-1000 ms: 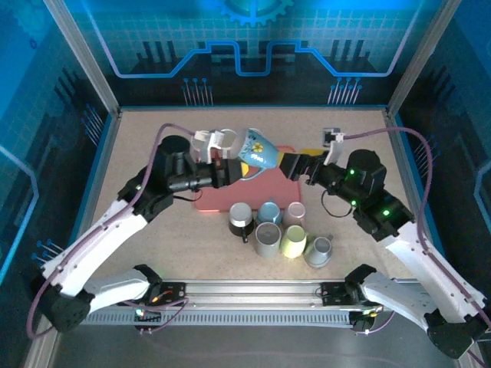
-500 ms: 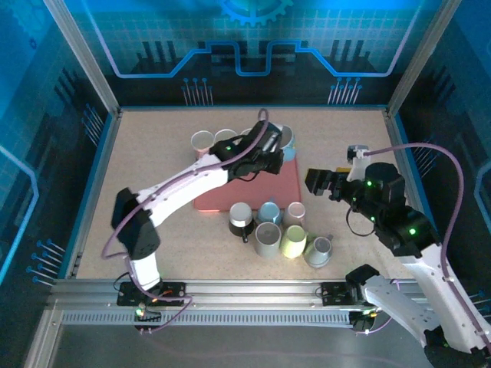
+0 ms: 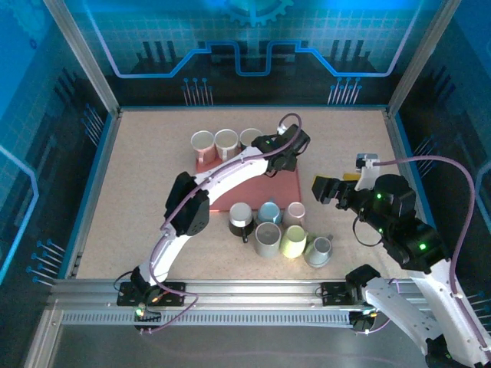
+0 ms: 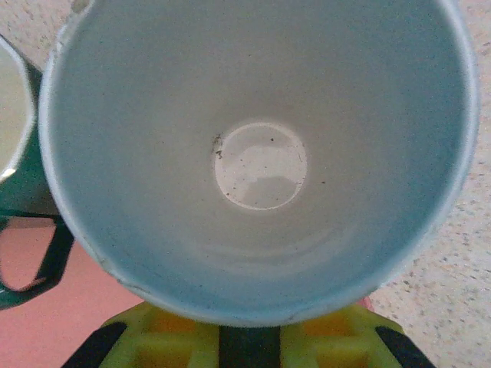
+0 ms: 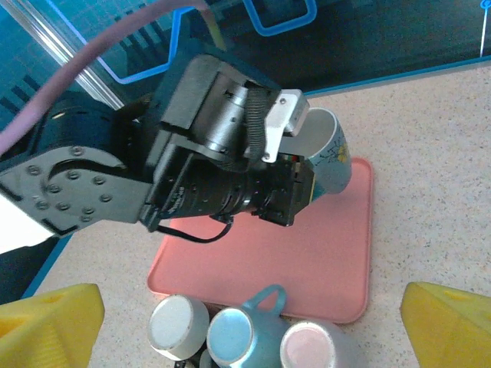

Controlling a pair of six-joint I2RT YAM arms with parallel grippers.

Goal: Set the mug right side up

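Observation:
The light blue mug (image 4: 261, 257) is still above the pink tray, so the robot needs to lower the mug onto the tray before its left gripper lets go of it.
A light blue mug with a flower print (image 5: 326, 149) is held mouth-up over the far right corner of the pink tray (image 5: 307, 253). My left gripper (image 5: 295, 192) is shut on its near side. The left wrist view looks straight down into the mug's pale inside (image 4: 261, 153), with the yellow fingers (image 4: 165, 341) just below its rim. From above, my left gripper (image 3: 281, 148) covers the mug. Whether the mug touches the tray I cannot tell. My right gripper (image 3: 328, 188) hangs open to the right of the tray, its yellow fingertips (image 5: 50, 322) wide apart.
Three upright mugs (image 3: 225, 140) stand along the tray's back edge, and a green one (image 4: 19, 184) is right beside the held mug. Several upside-down mugs (image 3: 268, 213) cluster in front of the tray (image 3: 265, 188). The enclosure walls stand close behind.
The left arm has carried the mug to the tray's back right corner and turned it mouth-up. The right arm has pulled back to the right.

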